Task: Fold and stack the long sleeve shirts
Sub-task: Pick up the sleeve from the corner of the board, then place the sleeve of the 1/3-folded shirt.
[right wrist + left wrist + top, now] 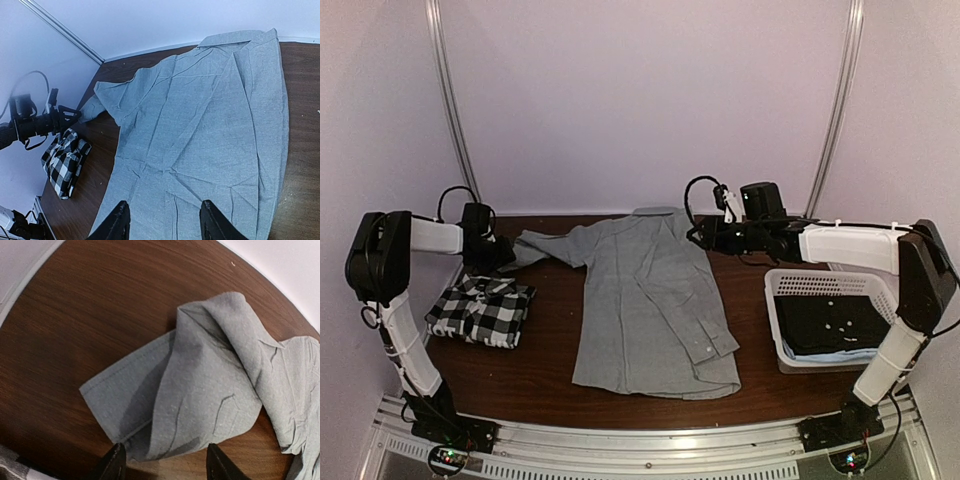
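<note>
The grey shirt's outstretched sleeve needs to be folded across the shirt's body, so my left gripper needs to pick up the sleeve by the near edge of its bunched end (pixel 163 454) next.
The grey long sleeve shirt (pixel 640 290) lies spread flat in the middle of the table, collar toward the back wall. One sleeve is folded across its lower right. The other sleeve (pixel 210 390) reaches left, its end bunched and doubled over. My left gripper (pixel 165 465) is open, with the sleeve's near edge just ahead of and between its fingertips, not clamped. My right gripper (pixel 165 222) stands open above the shirt body (pixel 210 125), by the right shoulder (pixel 705 235), holding nothing. The black-and-white checked shirt (pixel 480 310) lies folded into a small rectangle at the left.
A white perforated basket (pixel 830 285) with dark clothing inside stands at the right, beside the right arm. Bare brown table (pixel 550 330) shows between the two shirts. The back wall and two metal rails close off the far side.
</note>
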